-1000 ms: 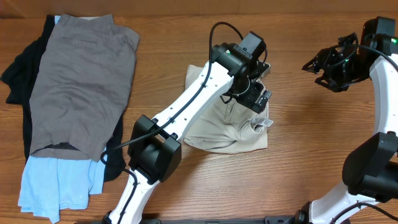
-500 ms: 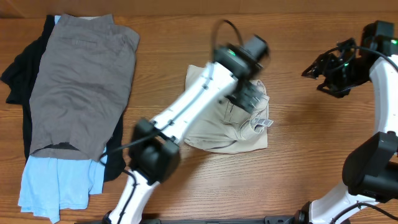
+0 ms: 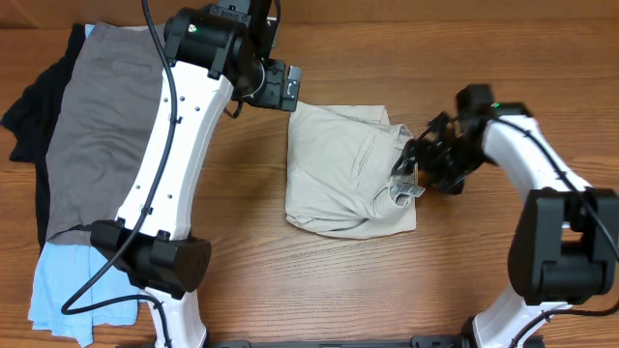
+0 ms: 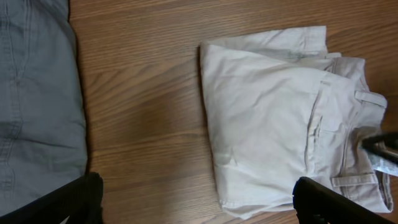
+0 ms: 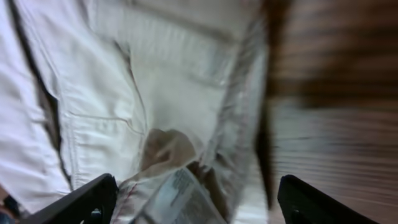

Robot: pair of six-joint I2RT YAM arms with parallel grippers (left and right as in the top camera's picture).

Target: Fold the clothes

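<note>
I will next grab the folded beige khaki shorts by the waistband edge [image 3: 403, 182] at the tag [image 3: 408, 190] with my right gripper. Then I can move them aside still folded.
The beige khaki shorts [image 3: 343, 174] lie folded in the middle of the table, waistband and small white tag [image 3: 408, 190] at their right edge. My left gripper [image 3: 277, 85] hangs open and empty above bare wood just off the shorts' back left corner. In the left wrist view [image 4: 199, 210] the shorts [image 4: 273, 124] lie to the right and the grey shorts [image 4: 31, 93] to the left. My right gripper [image 3: 422, 160] is open, low over the shorts' right edge. In the right wrist view [image 5: 199, 208] the tag [image 5: 180, 199] and waistband [image 5: 174, 50] lie between its fingers.
At the table's left is a pile: grey shorts [image 3: 126, 135] on top, a black garment [image 3: 27, 111] under them, and a light-blue garment [image 3: 87, 290] sticking out at the front. Bare wood lies between the pile and the beige shorts.
My left gripper has swung off the beige shorts to their back left corner. My right gripper has come in from the far right down to the shorts' right edge.
</note>
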